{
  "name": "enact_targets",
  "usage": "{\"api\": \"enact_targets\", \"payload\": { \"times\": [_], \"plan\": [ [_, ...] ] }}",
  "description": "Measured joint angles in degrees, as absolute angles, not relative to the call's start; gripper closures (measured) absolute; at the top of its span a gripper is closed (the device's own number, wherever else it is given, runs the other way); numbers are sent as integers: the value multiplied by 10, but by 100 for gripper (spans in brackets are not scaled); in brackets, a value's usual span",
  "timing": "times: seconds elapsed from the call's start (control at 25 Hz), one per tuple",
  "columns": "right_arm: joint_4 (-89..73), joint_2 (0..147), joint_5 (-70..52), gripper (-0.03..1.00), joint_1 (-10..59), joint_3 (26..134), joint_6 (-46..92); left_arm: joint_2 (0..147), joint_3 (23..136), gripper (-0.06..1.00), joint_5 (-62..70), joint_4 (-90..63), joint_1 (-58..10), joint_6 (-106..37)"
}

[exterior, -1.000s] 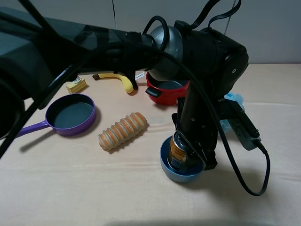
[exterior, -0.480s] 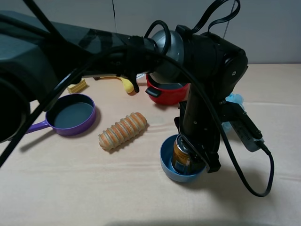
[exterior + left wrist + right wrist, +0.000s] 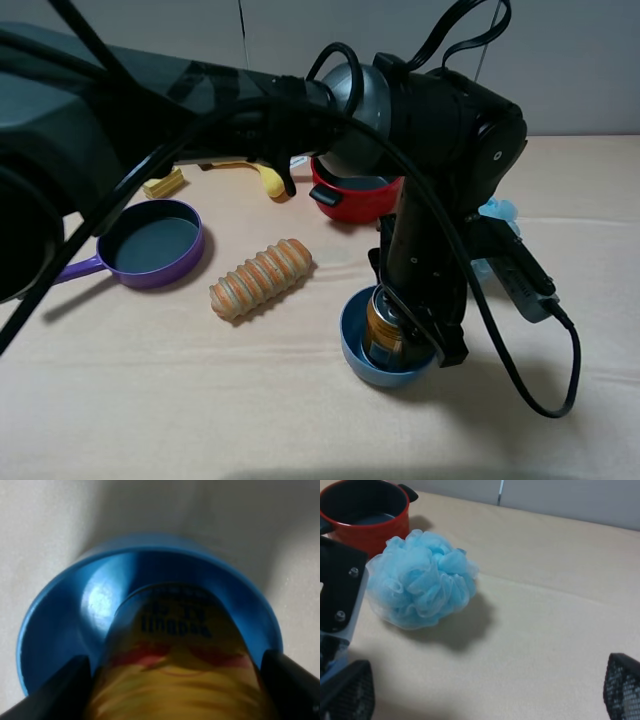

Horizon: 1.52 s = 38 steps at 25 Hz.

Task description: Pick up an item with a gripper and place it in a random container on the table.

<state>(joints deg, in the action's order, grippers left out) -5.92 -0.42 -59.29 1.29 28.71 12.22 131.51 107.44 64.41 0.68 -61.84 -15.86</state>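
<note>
The amber-gold can's lower end is inside the blue bowl's rim, so my left gripper needs to let go of the can.
The amber-gold can (image 3: 381, 332) stands upright inside the blue bowl (image 3: 350, 345) at the front middle of the table (image 3: 150, 400). My left gripper (image 3: 398, 335) reaches across from the left and is shut on the can, one finger on each side. In the left wrist view the can (image 3: 180, 665) fills the space between the black fingers (image 3: 55, 690), with the bowl (image 3: 60, 615) around it. My right gripper (image 3: 485, 690) is open and empty above bare table; it does not show in the exterior high view.
A red pot (image 3: 355, 197) stands behind the bowl, with a blue mesh puff (image 3: 497, 210) to its right. A ridged orange bread-roll toy (image 3: 262, 277), a purple pan (image 3: 155, 243), a banana (image 3: 258, 170) and a small yellow piece (image 3: 162, 183) lie to the left.
Since one second ago my left arm has shifted slightly right with the can, which sits a little deeper in the bowl. My left gripper has moved only very slightly in the last half second.
</note>
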Motion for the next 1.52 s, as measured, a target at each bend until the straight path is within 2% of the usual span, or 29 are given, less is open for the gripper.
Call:
{"api": "enact_targets", "payload": {
  "times": [0.16, 0.48, 0.8, 1.0, 1.52],
  "plan": [
    [-60, -4, -593, 27, 13, 287, 122, 1315, 1074, 24, 648, 24, -618, -159],
    [-60, -4, -593, 27, 13, 287, 122, 1315, 1077, 5, 648, 32, -618, -159],
    [-60, -4, -593, 27, 13, 287, 122, 1315, 1077, 3, 648, 32, -618, -159],
    [-60, -4, -593, 27, 13, 287, 122, 1315, 1077, -4, 648, 32, -618, -153],
    [-60, -4, -593, 27, 13, 287, 122, 1300, 1077, -5, 663, 32, -618, -150]
  ]
}}
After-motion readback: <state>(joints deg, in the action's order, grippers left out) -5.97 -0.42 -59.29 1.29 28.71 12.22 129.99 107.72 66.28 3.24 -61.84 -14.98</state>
